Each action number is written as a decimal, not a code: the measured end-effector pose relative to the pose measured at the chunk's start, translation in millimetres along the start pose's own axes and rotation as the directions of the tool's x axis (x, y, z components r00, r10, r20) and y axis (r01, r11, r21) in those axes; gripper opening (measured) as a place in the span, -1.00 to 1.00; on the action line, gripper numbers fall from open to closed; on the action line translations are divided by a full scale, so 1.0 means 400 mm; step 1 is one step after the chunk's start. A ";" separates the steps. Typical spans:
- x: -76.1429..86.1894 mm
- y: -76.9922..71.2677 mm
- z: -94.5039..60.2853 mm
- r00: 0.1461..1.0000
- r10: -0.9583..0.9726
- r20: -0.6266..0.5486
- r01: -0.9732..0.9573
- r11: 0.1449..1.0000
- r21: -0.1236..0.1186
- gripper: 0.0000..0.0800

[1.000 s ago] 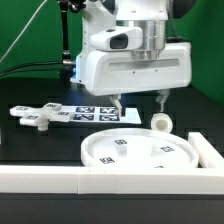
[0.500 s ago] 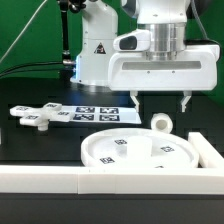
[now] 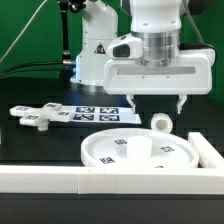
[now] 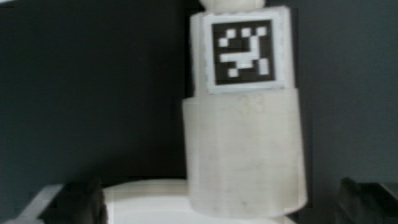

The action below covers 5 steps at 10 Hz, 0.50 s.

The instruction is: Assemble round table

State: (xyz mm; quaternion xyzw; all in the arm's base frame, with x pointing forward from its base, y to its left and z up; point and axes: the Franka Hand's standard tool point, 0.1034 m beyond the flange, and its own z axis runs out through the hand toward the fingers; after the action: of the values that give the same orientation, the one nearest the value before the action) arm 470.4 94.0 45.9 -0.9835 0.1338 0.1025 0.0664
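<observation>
The short white post [image 3: 160,122] by the round disc [image 3: 140,152] is below my gripper's fingers, so they would miss it if they closed now. My gripper needs to go down first, then close on the post.
The short white post [image 3: 160,122] rests on the black table just behind the large round rimmed disc [image 3: 140,152]. In the wrist view the post [image 4: 240,140] runs lengthwise between my fingers, with a square tag [image 4: 244,50] at its far end. My gripper [image 3: 157,104] is open and empty, a little above the post, with one finger [image 3: 133,103] on each side of it. In the wrist view my gripper [image 4: 214,208] shows only its dark fingertips [image 4: 365,200]. The flat cross-shaped piece [image 3: 38,116] lies at the exterior view's left.
The marker board [image 3: 95,113] lies behind the disc, under the arm. A long white border wall [image 3: 100,180] runs along the front and turns up at the exterior view's right [image 3: 210,150]. The disc rim [image 4: 143,200] shows beside the post.
My gripper has moved toward the exterior view's right, from over the marker board to over the post. It stayed open. The parts have not moved.
</observation>
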 end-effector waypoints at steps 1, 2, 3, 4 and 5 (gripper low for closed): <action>0.002 -0.011 -0.001 0.998 0.017 0.052 -0.018 1.000 0.013 0.62; 0.002 -0.012 -0.004 0.993 0.025 0.116 -0.027 1.000 0.017 0.62; -0.001 -0.007 -0.002 0.985 0.027 0.169 -0.029 0.999 0.014 0.62; -0.004 -0.004 0.000 0.972 0.031 0.234 -0.035 0.999 0.011 0.62; -0.002 -0.003 0.005 0.963 0.033 0.268 -0.037 0.999 0.011 0.62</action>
State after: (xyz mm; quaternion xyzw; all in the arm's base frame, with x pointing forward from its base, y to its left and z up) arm 469.5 95.6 44.5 -0.9575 0.1417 0.2345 0.0897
